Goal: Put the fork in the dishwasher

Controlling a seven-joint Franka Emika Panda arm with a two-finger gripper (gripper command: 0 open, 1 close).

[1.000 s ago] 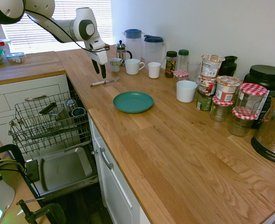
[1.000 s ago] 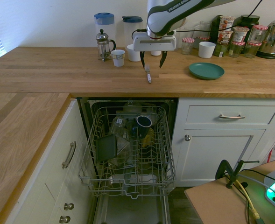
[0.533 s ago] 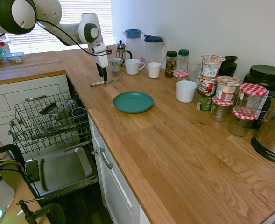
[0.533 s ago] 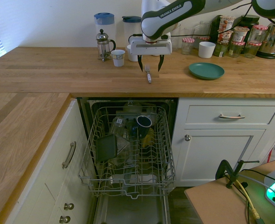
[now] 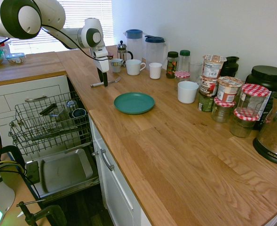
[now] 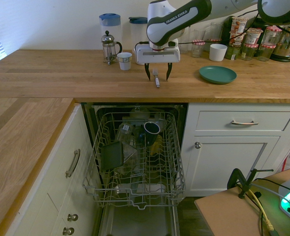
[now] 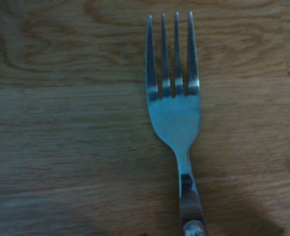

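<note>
My gripper takes hold of the fork by its slim handle (image 6: 157, 82) (image 7: 194, 227) next, since the fork's tines are pointed.
The fork (image 5: 106, 82) lies flat on the wooden counter (image 5: 176, 141), a slim silver piece with its tines pointing toward the back wall. My gripper (image 6: 157, 76) hangs straight down over the fork (image 6: 156, 78), open, one finger on each side of it and the tips close to the wood. Nothing is held. The wrist view shows the fork (image 7: 177, 113) from close by, tines and neck sharp against the wood grain. Below the counter edge the dishwasher (image 6: 135, 157) stands open, its wire rack (image 5: 49, 122) pulled out over the lowered door (image 5: 63, 172).
A teal plate (image 5: 134, 102) sits on the counter beside the fork. Behind the gripper stand a small cup (image 6: 124, 61), a French press (image 6: 108, 47), white mugs (image 5: 134, 67) and two jugs. Jars and tubs crowd the far end (image 5: 223, 94). The rack holds a dark mug (image 6: 151, 129) and other dishes.
The gripper has come down from above the counter until its open fingers straddle the fork. The fork has not moved.
</note>
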